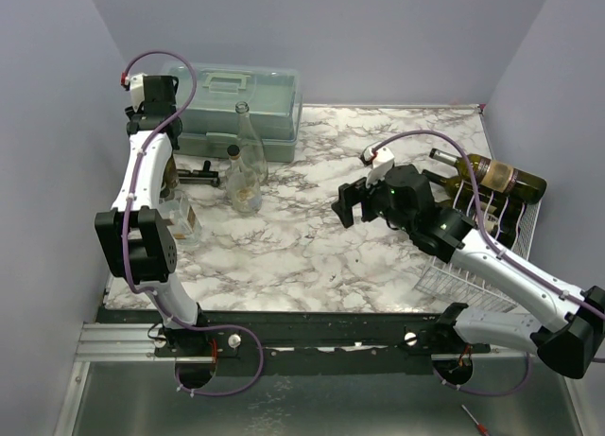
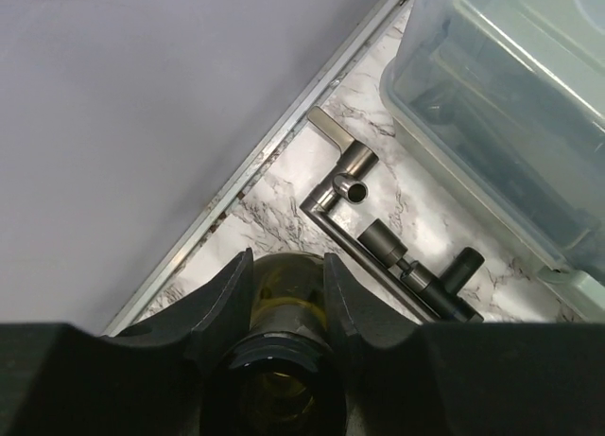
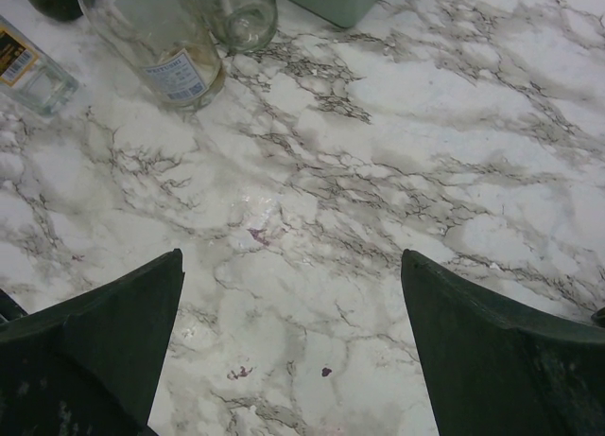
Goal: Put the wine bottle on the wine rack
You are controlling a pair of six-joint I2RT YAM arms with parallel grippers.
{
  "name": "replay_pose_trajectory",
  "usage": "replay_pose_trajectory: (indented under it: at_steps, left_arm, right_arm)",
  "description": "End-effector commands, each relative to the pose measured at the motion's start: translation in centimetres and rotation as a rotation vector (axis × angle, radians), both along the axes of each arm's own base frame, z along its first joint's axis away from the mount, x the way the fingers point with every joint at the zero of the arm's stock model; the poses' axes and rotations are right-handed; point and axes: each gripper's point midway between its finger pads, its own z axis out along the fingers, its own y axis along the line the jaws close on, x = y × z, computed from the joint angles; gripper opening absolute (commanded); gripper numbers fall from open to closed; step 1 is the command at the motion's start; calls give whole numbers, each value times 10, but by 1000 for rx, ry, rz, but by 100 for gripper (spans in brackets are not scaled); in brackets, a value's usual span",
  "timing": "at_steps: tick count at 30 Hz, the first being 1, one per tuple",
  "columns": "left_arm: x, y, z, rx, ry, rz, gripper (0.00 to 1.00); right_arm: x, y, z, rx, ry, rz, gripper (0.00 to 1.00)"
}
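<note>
My left gripper's fingers hold the dark green wine bottle by its neck (image 2: 287, 326) from both sides. The bottle would come up with my left gripper if I lifted it now.
A dark green wine bottle (image 1: 171, 178) stands upright at the far left, partly hidden by my left arm. In the left wrist view I look down on its open mouth (image 2: 284, 391). My left gripper (image 1: 157, 129) (image 2: 288, 266) is shut on its neck, a finger on each side. The white wire wine rack (image 1: 444, 277) stands at the right edge. An olive labelled bottle (image 1: 496, 177) and a darker one (image 1: 470, 207) lie on it. My right gripper (image 1: 352, 205) (image 3: 293, 294) is open wide and empty above the middle of the marble table.
A translucent grey-green toolbox (image 1: 241, 110) (image 2: 510, 105) stands at the back. A metal tool (image 1: 201, 176) (image 2: 378, 242) lies beside the held bottle. Two clear bottles (image 1: 248, 157) (image 3: 180, 48) and a square clear bottle (image 1: 180, 218) (image 3: 28, 72) stand left of centre. The left wall is close.
</note>
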Motion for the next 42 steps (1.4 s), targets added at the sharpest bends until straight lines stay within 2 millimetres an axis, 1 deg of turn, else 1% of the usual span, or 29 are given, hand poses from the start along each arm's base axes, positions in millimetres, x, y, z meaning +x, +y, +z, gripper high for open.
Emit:
replay_pose_trajectory:
  at_steps: [1, 5, 8, 11, 14, 17, 22, 26, 30, 33, 36, 38, 40, 42]
  left_arm:
    - [9, 7, 44, 47, -95, 10, 17]
    - [11, 11, 65, 71, -134, 24, 10]
    - [14, 11, 77, 77, -159, 20, 1]
    - [12, 10, 95, 83, -194, 7, 0]
    - [4, 9, 117, 96, -236, 6, 0]
    - [-7, 6, 148, 106, -304, 9, 0]
    - [-30, -8, 215, 109, -470, -11, 0]
    - [-45, -25, 260, 73, -593, -67, 0]
    - [-60, -43, 290, -16, -686, -135, 0]
    - [-70, -64, 308, -98, -745, -227, 0]
    - [-80, -84, 320, -179, -791, -314, 0]
    - [-87, -101, 328, -242, -821, -389, 0]
    - [-91, -122, 333, -320, -837, -484, 0]
    - [-92, -143, 335, -403, -843, -576, 0]
  right_arm:
    - [-11, 2, -2, 41, 18, 23, 100]
    - [-9, 5, -2, 37, 31, 24, 100]
    - [-7, 6, 0, 39, 28, 23, 100]
    - [-7, 6, 0, 37, 29, 23, 100]
    - [-6, 6, -3, 33, 30, 20, 100]
    - [-6, 9, -6, 33, 38, 26, 100]
    - [-4, 13, -9, 35, 47, 32, 100]
    - [-3, 15, -10, 36, 49, 32, 100]
    - [-3, 16, -8, 45, 53, 32, 100]
    - [-3, 15, -8, 52, 48, 28, 100]
    - [0, 14, -3, 54, 49, 8, 100]
    - [0, 11, 2, 58, 46, -7, 100]
    - [0, 7, 8, 67, 33, -25, 100]
    - [0, 0, 12, 77, 18, -57, 100]
